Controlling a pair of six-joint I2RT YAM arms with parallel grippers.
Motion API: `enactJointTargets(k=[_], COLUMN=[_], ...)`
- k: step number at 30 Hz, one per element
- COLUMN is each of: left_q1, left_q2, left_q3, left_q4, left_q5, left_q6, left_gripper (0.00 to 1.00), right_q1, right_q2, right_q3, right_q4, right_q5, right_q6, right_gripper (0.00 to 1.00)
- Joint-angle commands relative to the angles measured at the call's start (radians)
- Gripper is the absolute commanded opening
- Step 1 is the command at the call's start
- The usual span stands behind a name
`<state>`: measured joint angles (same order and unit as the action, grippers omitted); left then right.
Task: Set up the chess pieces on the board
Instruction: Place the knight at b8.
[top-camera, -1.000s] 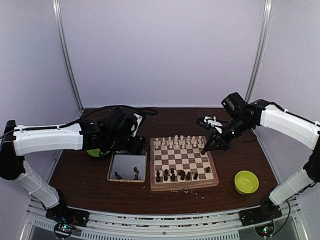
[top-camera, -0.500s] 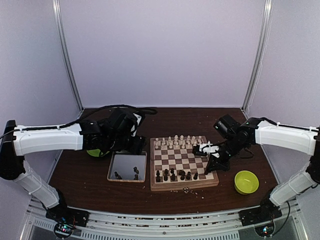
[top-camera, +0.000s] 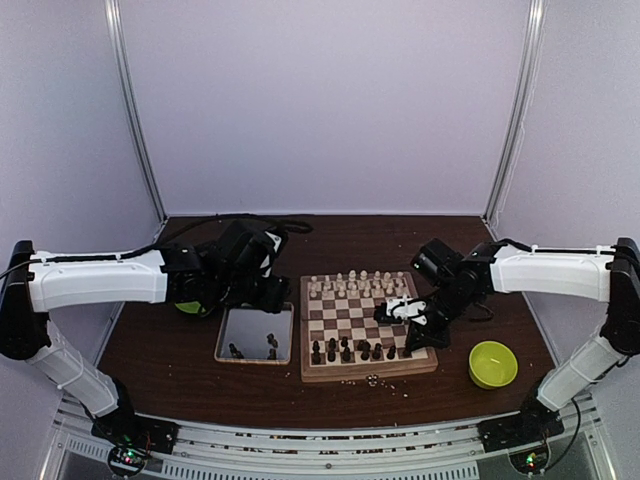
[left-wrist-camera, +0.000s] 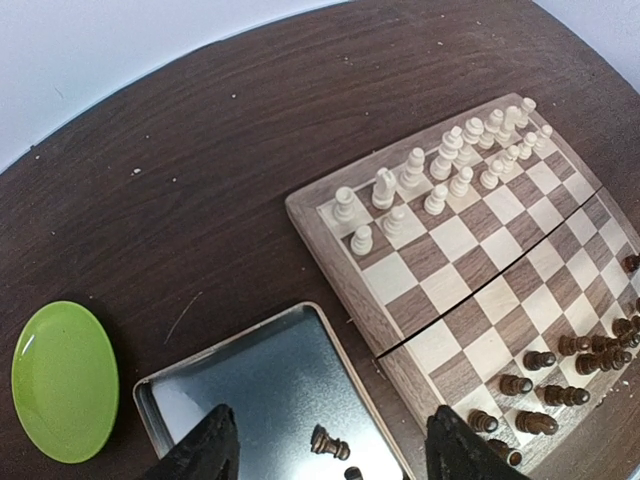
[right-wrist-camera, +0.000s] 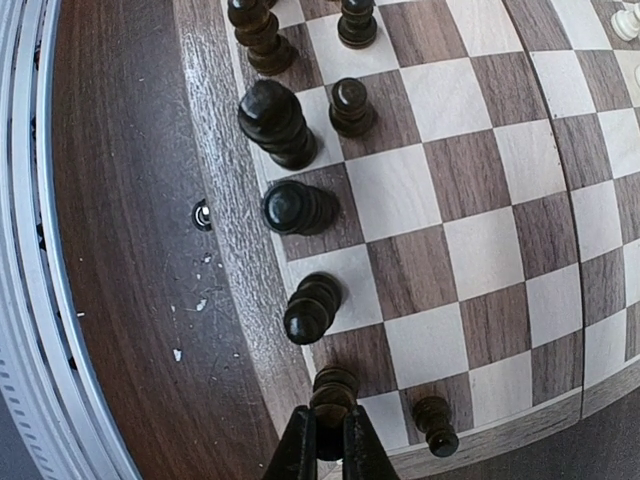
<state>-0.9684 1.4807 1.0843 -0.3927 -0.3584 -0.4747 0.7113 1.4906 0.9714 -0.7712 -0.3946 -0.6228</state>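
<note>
The dark piece's base is over the dark square, free of the pawn (right-wrist-camera: 436, 423), and would land there, so it is now time to open my right gripper.
The board (top-camera: 352, 311) lies mid-table, cream chessmen along its far rows. Several dark chess pieces (top-camera: 345, 350) stand in its near rows. My right gripper (right-wrist-camera: 330, 442) is shut on a dark piece (right-wrist-camera: 334, 392) over a dark square by the board's near border, close to its right corner. A small dark pawn (right-wrist-camera: 436, 423) stands one square away. In the top view this gripper (top-camera: 410, 345) is low over the board's near right part. My left gripper (left-wrist-camera: 335, 455) hangs open above the metal tray (left-wrist-camera: 250, 372), where a dark piece (left-wrist-camera: 330, 443) lies on its side.
The silver tray (top-camera: 246, 322) left of the board holds a few dark pieces (top-camera: 271, 345). A green plate (left-wrist-camera: 62, 380) lies left of the tray, and a green bowl (top-camera: 493, 363) right of the board. White specks dot the table (top-camera: 390, 385) before the board.
My right arm swung from the board's far right corner down to its near right part, gripper still shut on the dark piece. The left arm has barely shifted.
</note>
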Motion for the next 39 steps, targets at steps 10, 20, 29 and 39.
enactJointTargets(k=[10, 20, 29, 39], left_q1=[0.002, 0.002, 0.031, 0.048], left_q2=[0.014, 0.016, 0.040, 0.172], left_q3=[-0.014, -0.014, 0.060, 0.048], left_q4=[0.044, 0.037, -0.325, -0.324], left_q5=[0.020, 0.031, -0.006, 0.171], left_q6=[-0.022, -0.030, -0.147, -0.053], left_gripper=[0.65, 0.64, 0.53, 0.46], right_q1=[0.020, 0.022, -0.094, -0.134], right_q2=[0.041, 0.012, -0.135, -0.130], right_q3=[0.029, 0.045, 0.041, 0.007], right_q4=[0.039, 0.025, -0.003, 0.058], right_q5=[0.058, 0.040, -0.059, -0.073], right_q6=[0.017, 0.046, 0.063, 0.084], right_gripper=[0.10, 0.31, 0.37, 0.38])
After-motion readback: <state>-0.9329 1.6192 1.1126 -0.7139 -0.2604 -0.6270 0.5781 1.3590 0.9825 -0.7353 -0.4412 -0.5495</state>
